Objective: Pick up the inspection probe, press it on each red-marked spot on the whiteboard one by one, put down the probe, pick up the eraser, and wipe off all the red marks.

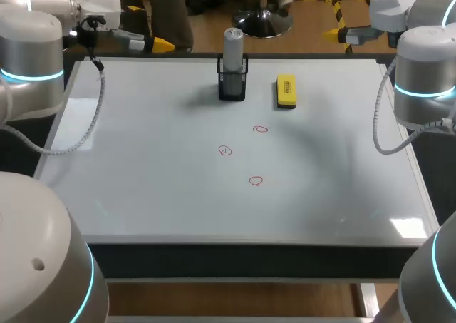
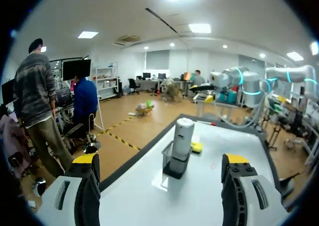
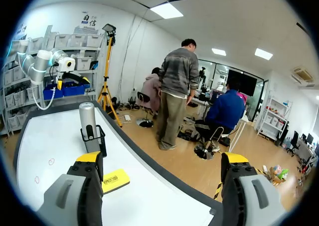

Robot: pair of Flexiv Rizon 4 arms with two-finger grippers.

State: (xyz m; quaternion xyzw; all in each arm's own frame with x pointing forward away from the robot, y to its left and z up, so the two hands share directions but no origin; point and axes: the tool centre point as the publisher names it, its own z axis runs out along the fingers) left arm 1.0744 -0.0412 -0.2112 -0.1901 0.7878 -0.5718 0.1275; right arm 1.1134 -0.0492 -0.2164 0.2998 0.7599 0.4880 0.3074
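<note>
The left gripper picks up the inspection probe by its upper part (image 1: 233,45) (image 2: 184,132) next, which leaves the probe's lower end free to press each red-marked spot.
The grey cylinder (image 1: 233,48) stands upright in a black holder (image 1: 233,86) at the back of the whiteboard (image 1: 142,166). Just right of it lies the yellow eraser (image 1: 286,91). Three red circles (image 1: 261,129) (image 1: 225,150) (image 1: 256,181) mark the board's middle. My left gripper (image 1: 161,45) hovers open and empty off the back left corner; from its wrist the cylinder (image 2: 182,137) and eraser (image 2: 196,146) lie ahead of the left gripper (image 2: 159,161). My right gripper (image 1: 333,32) hangs open and empty beyond the back right edge; its own view shows the right gripper (image 3: 162,158), cylinder (image 3: 87,120) and eraser (image 3: 115,179).
The whiteboard covers nearly the whole tabletop, bare apart from the holder, eraser and marks. Cables droop from both arms over the board's left edge (image 1: 85,134) and right edge (image 1: 381,141).
</note>
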